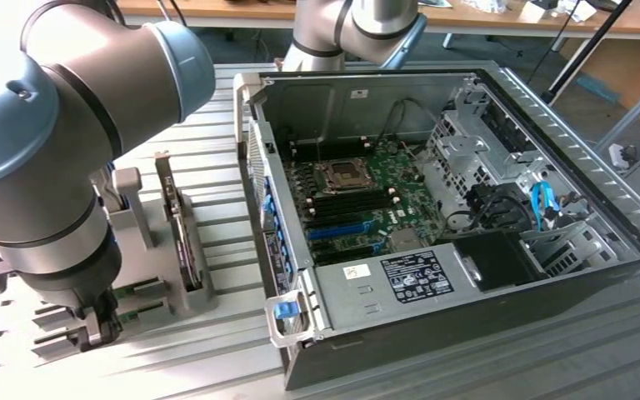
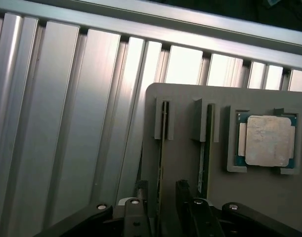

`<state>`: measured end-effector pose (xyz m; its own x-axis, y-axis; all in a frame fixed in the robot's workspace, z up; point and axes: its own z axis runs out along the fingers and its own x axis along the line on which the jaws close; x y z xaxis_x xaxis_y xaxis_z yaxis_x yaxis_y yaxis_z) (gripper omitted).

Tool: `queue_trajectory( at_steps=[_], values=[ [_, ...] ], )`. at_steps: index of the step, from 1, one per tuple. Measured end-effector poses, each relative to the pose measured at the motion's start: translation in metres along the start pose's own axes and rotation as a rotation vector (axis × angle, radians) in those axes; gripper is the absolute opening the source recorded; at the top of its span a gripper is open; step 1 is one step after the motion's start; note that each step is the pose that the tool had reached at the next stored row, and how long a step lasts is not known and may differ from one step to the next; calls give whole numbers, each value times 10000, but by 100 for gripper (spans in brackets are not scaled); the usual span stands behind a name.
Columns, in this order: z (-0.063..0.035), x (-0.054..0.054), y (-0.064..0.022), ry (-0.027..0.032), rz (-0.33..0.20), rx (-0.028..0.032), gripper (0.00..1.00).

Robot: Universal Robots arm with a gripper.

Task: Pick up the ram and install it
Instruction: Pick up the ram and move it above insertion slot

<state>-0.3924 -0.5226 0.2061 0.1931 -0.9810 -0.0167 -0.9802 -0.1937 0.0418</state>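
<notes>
The gripper grabs the ram by its long plain edge (image 2: 160,192) next, so the ram's contacts stay free to enter the motherboard slot.
The ram (image 2: 162,148) is a thin green stick standing on edge in a slot of the grey holder (image 2: 185,163). A second such stick (image 2: 205,148) stands in the neighbouring slot. My gripper (image 2: 159,196) is open, its two dark fingers (image 2: 136,197) straddling the middle of the first ram, with a gap on both sides. In the exterior view my gripper (image 1: 81,327) hangs low over the holder (image 1: 147,287) at the exterior view's left, beside the open computer case (image 1: 432,217). The motherboard (image 1: 365,200) lies bare inside the case.
A processor chip (image 2: 267,140) sits in a square recess of the holder. A dark expansion card (image 1: 176,225) stands upright in the holder behind my gripper. The ribbed aluminium table (image 2: 66,123) surrounds the holder. The case wall (image 1: 259,192) rises close to the holder.
</notes>
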Motion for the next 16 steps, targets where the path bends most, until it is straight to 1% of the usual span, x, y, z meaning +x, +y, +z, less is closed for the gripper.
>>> queue_trajectory(
  at_steps=[2,13,14,16],
  values=[
    [6,-1,-1,7,-170,-3,36],
    [15,-11,-3,6,-171,-3,36],
    [15,-10,-3,6,-171,-3,35],
    [15,-10,-3,7,-171,-3,22]
  ],
)
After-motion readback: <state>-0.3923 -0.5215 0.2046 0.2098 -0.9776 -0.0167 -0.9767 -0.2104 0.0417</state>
